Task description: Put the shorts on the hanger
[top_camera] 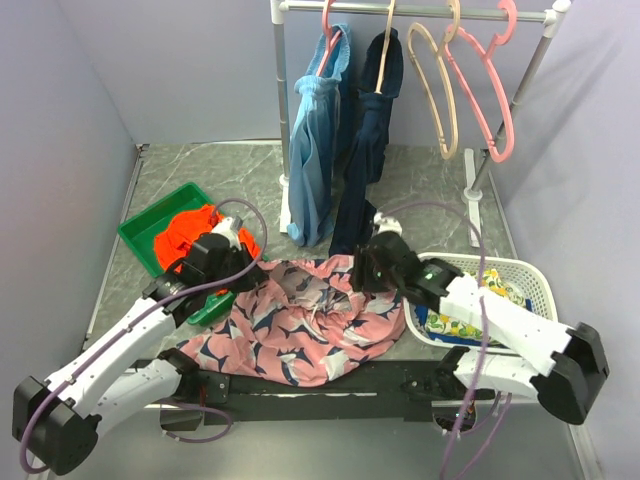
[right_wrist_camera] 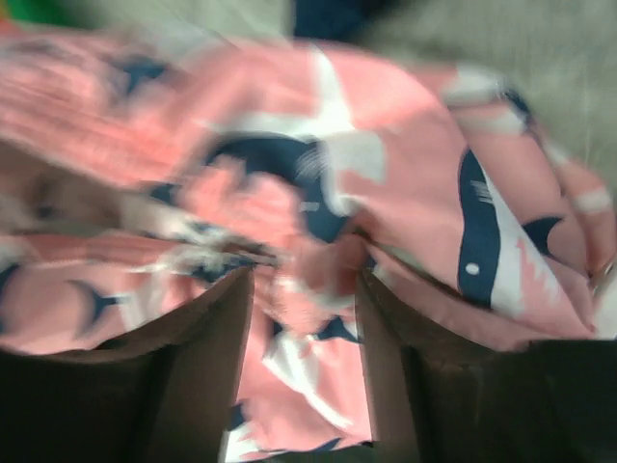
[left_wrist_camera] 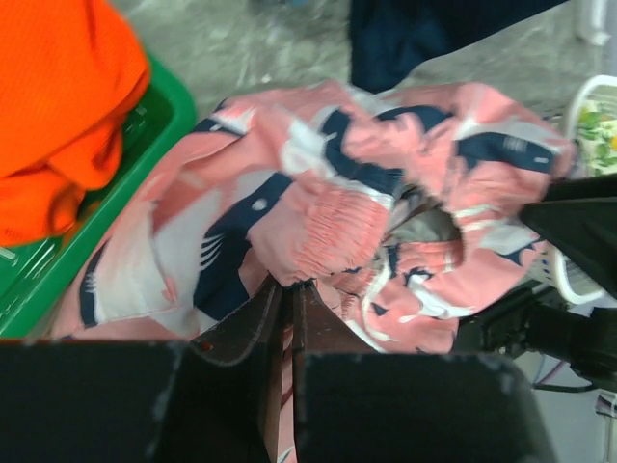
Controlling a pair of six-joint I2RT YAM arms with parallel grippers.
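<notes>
The beige hanger (top_camera: pixel 437 90) needs to go into the shorts' waistband with its opposite end, so my right gripper needs to grab the hanger next by its side near the closer end (top_camera: pixel 448 145). That leaves the opposite end free.
The pink shorts (top_camera: pixel 300 325) with navy and white shapes lie crumpled on the table's near middle. My left gripper (top_camera: pixel 255 268) is at their left waist edge. In the left wrist view it (left_wrist_camera: pixel 289 285) is shut on a fold of the elastic waistband of the shorts (left_wrist_camera: pixel 318 227). My right gripper (top_camera: pixel 358 272) is at their right waist edge. In the blurred right wrist view it (right_wrist_camera: pixel 304 275) is open, with the shorts' fabric (right_wrist_camera: pixel 386 183) bunched between its fingers. The beige hanger (top_camera: pixel 437 90) hangs empty on the rack rail at the back.
A rack (top_camera: pixel 282 110) holds a light-blue garment (top_camera: pixel 315 140), a navy garment (top_camera: pixel 368 120) and pink hangers (top_camera: pixel 490 95). A green tray (top_camera: pixel 140 230) with orange cloth (top_camera: pixel 180 230) sits on the left. A white basket (top_camera: pixel 530 275) with lemon-print cloth sits on the right.
</notes>
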